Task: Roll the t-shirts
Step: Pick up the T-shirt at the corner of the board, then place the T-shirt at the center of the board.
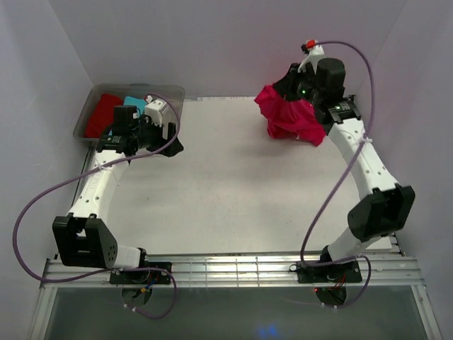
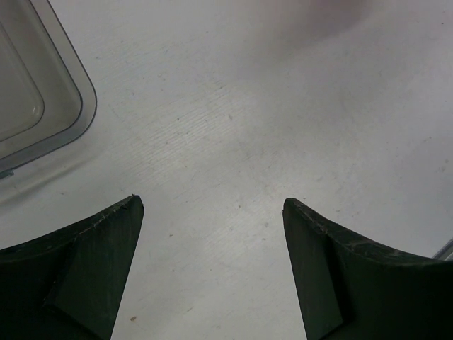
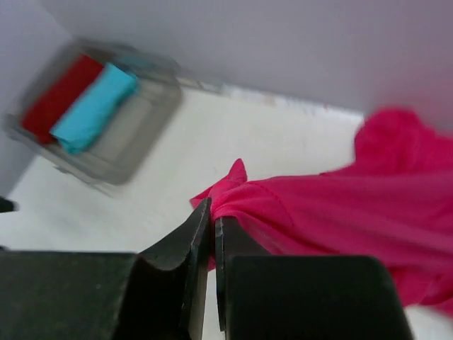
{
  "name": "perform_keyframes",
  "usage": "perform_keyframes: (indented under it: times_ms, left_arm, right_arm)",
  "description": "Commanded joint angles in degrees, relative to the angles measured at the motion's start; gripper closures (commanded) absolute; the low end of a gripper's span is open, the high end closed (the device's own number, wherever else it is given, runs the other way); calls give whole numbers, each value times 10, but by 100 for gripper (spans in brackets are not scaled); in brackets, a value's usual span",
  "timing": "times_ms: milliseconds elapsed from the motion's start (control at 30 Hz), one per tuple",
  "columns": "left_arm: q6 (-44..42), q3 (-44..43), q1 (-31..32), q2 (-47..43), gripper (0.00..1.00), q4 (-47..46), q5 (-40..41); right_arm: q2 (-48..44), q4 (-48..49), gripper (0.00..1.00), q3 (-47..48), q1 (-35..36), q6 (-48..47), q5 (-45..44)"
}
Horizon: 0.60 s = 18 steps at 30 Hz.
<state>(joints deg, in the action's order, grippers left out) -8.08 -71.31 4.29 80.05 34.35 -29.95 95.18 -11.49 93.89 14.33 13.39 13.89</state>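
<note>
The pink t-shirt has to be spread for rolling, so my left gripper needs to grab the t-shirt's loose edge next, away from my right gripper's fold.
A bright magenta-pink t-shirt [image 1: 287,117] hangs bunched at the far right of the table, lifted by my right gripper [image 1: 301,91]. In the right wrist view that gripper [image 3: 212,216] is shut on a fold of the pink t-shirt [image 3: 340,212], the cloth pinched between its fingertips. A dark red t-shirt [image 1: 99,115] and a turquoise t-shirt [image 1: 134,103] lie rolled in the clear bin [image 1: 85,124] at the far left. My left gripper [image 2: 212,205] stands open over bare table beside the bin, nothing between its fingers.
The clear bin's corner [image 2: 71,106] shows at the upper left of the left wrist view. White walls close in the table at the back and both sides. A metal rail [image 1: 233,269] runs along the near edge.
</note>
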Motion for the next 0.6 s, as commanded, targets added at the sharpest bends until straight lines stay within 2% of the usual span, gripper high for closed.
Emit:
perform_keyframes:
  times_ms: [0, 67, 200, 333, 500, 533, 567]
  left_arm:
    - [0, -26, -1, -46, 10, 5, -46]
    - [2, -34, -1, -51, 9, 5, -42]
    - [5, -41, -1, -62, 7, 5, -43]
    - [4, -37, -1, -71, 7, 0, -47]
    - [1, -9, 0, -63, 10, -7, -56]
    - [-4, -5, 1, -61, 13, -7, -57]
    - [-7, -1, 4, -60, 14, -7, -59]
  right_arm:
    - [-80, 16, 92, 61, 33, -18, 77]
    - [-92, 12, 92, 103, 47, -10, 101]
    - [-120, 25, 92, 97, 47, 25, 106]
    - [-115, 9, 92, 49, 41, 35, 71]
    - [-116, 1, 92, -84, 14, 57, 44]
    - [-117, 2, 87, -106, 4, 53, 21]
    - [-116, 2, 76, -145, -2, 46, 2]
